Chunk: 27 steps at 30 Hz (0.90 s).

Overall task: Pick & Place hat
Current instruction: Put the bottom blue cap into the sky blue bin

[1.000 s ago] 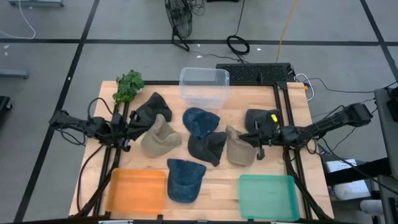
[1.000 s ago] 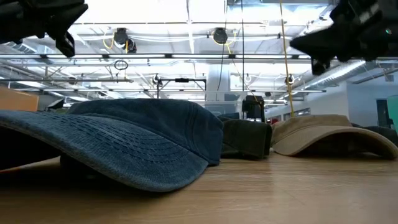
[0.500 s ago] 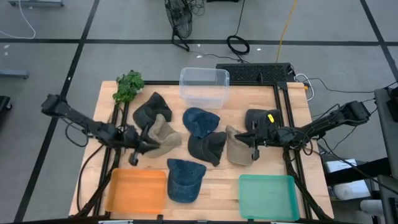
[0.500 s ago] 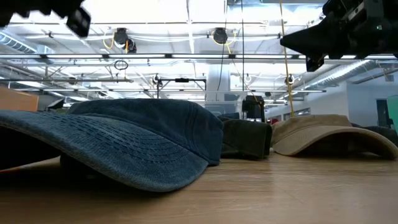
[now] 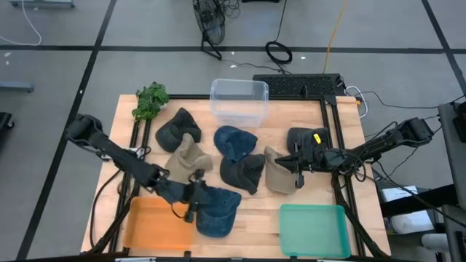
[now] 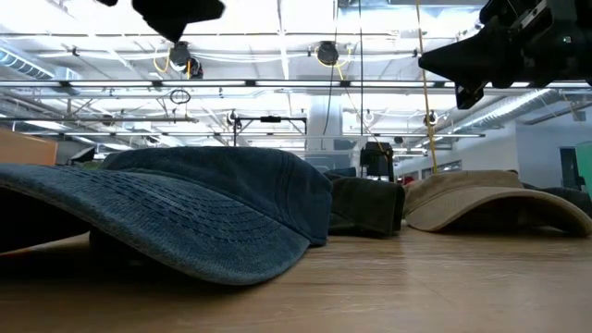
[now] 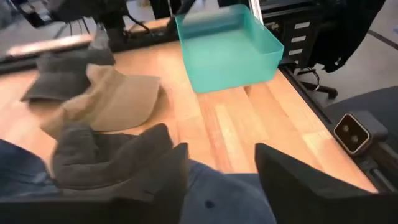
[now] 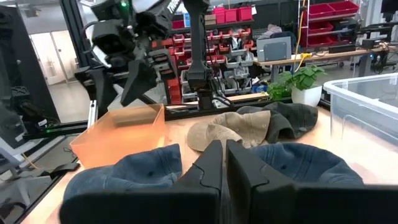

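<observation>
The robot's left gripper will pass the blue denim hat to the right gripper, so it will next grab the hat by its crown-brim seam [image 5: 217, 206].
Several hats lie on the wooden table. A blue denim hat [image 5: 218, 211] rests brim-down near the front edge, between the orange tray [image 5: 149, 225] and the teal tray [image 5: 313, 231]. My left gripper [image 5: 191, 207] hangs open just above that hat's left side; the left wrist view shows blue denim [image 7: 224, 199] below and between its two fingers. In the low view it [image 6: 176, 14] stands well clear of the hat [image 6: 185, 213]. My right gripper [image 5: 298, 172] is shut and hovers over the tan hat [image 5: 280, 176] at the right.
A second blue hat [image 5: 234, 142], a dark grey hat [image 5: 242, 172], a beige hat [image 5: 188, 160], a dark hat [image 5: 177, 127] and a black hat [image 5: 306, 140] crowd the middle. A clear bin [image 5: 239, 102] and a green plant [image 5: 151, 102] stand at the far edge.
My left gripper has swung from the table's left edge toward the right and the near edge, and now hangs over the blue denim hat. The hats have not moved.
</observation>
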{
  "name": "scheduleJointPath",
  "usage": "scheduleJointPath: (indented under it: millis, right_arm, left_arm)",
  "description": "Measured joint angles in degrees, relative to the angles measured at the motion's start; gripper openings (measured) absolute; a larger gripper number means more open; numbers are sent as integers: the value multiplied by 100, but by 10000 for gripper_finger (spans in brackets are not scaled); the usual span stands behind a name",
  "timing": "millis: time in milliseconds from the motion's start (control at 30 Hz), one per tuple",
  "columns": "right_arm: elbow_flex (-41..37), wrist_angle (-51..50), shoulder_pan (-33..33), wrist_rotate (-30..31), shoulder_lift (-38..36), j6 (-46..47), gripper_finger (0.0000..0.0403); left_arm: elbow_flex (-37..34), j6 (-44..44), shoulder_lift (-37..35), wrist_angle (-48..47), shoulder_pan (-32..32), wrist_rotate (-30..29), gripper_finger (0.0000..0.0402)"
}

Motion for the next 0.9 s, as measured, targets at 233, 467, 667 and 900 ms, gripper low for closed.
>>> scheduleJointPath:
  millis: [233, 467, 667, 900]
  right_arm:
    - [2, -40, -1, 6, 0, -296, 0]
    - [2, -36, -1, 10, 0, -343, 0]
    - [4, -37, -1, -6, 0, -206, 0]
    - [7, -38, -1, -9, 0, -131, 0]
  left_arm:
    - [724, -746, 703, -756, -30, 861, 269]
    - [1554, -1383, 1306, -2575, -92, 574, 282]
    - [1662, -1865, 1736, -2721, -84, 907, 283]
    - [1657, -2419, 2045, -3183, -73, 1179, 282]
